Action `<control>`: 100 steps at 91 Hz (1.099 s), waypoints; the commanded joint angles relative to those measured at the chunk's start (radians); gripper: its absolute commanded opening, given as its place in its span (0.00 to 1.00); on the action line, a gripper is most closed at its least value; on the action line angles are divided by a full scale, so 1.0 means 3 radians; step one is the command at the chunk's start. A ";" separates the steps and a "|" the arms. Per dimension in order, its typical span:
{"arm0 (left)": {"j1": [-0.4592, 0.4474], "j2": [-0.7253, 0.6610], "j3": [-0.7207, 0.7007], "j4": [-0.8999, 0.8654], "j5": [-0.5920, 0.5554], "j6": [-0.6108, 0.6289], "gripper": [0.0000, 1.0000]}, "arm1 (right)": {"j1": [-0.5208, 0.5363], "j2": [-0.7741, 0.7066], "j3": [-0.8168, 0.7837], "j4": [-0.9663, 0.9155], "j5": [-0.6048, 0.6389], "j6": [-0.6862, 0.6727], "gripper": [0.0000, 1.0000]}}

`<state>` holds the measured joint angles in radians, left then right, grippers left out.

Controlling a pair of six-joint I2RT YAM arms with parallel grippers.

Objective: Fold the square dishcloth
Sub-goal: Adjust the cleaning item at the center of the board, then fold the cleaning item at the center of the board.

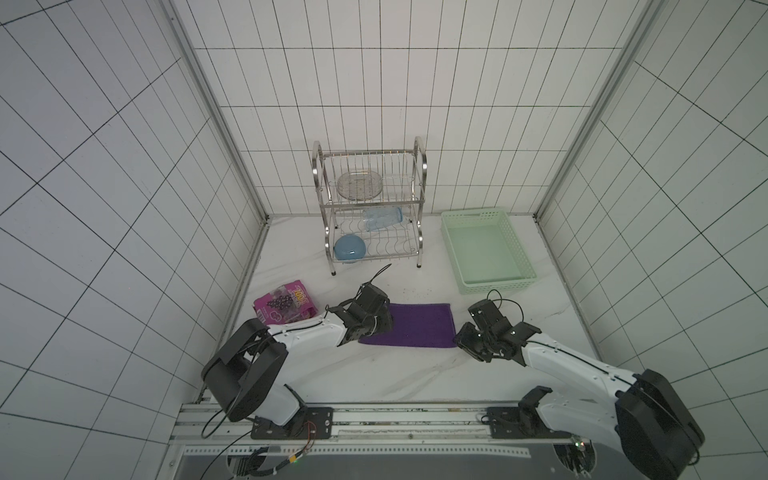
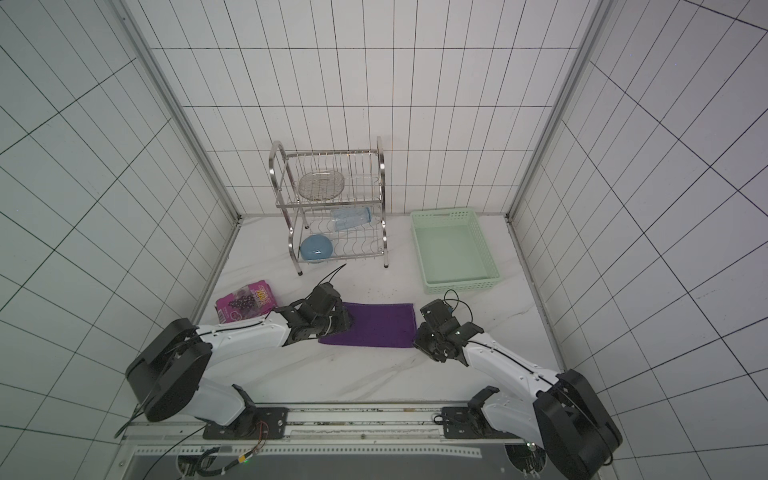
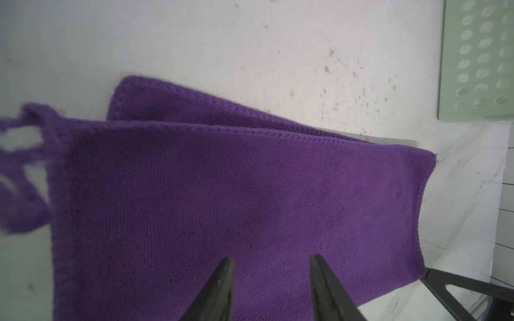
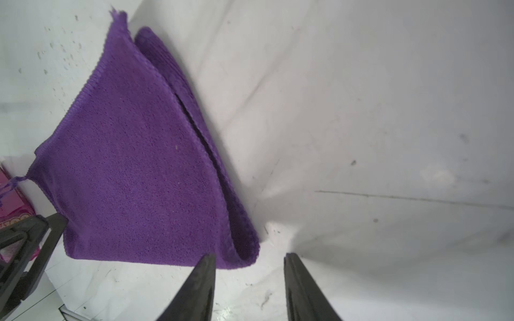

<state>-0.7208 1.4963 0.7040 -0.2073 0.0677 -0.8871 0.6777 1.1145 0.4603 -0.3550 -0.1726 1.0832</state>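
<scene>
My right gripper will next grab both layers of the dishcloth [image 1: 419, 324] at its near corner, to fold that end over the other end.
The square dishcloth [image 1: 419, 324], deep purple, lies folded double on the white table in both top views, between the two arms [image 2: 374, 324]. Its two layers sit slightly offset in the left wrist view [image 3: 222, 180], and a thin loop [image 3: 25, 155] hangs off one corner. My left gripper [image 3: 272, 258] stands open just above the cloth's left end [image 1: 386, 322], with nothing between its fingers. My right gripper [image 4: 249, 255] is open over bare table at the cloth's near right corner [image 4: 139, 166], by the rolled fold edge, holding nothing [image 1: 461, 338].
A glossy pink-purple snack packet [image 1: 284, 307] lies left of the left gripper. A steel dish rack [image 1: 370, 208] at the back holds a blue bowl [image 1: 350, 248] and a clear bottle [image 1: 382, 218]. A green basket [image 1: 515, 245] sits at the back right.
</scene>
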 commanded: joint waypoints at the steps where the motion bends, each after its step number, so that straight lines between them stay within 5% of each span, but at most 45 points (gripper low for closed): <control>1: -0.0022 0.0085 0.0038 0.0102 0.0030 -0.0029 0.46 | -0.0065 -0.0095 -0.0110 0.0151 -0.0070 0.0189 0.45; 53: -0.0031 0.0144 0.0049 0.0113 0.0014 -0.0029 0.46 | -0.0276 0.0226 -0.0330 0.0857 -0.0359 0.0246 0.43; 67: -0.0036 0.0141 0.0034 0.0108 0.0004 -0.0039 0.46 | -0.0366 0.0280 -0.0300 0.0843 -0.0353 0.0141 0.27; 100: -0.0036 0.0123 0.0051 0.0086 -0.0026 -0.0038 0.46 | -0.0366 0.0141 -0.0053 0.0446 -0.0305 -0.0136 0.06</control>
<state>-0.7258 1.5303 0.7040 -0.1944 0.0727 -0.8948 0.5751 1.1839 0.3916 -0.1257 -0.2920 1.1027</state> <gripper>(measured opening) 0.461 0.090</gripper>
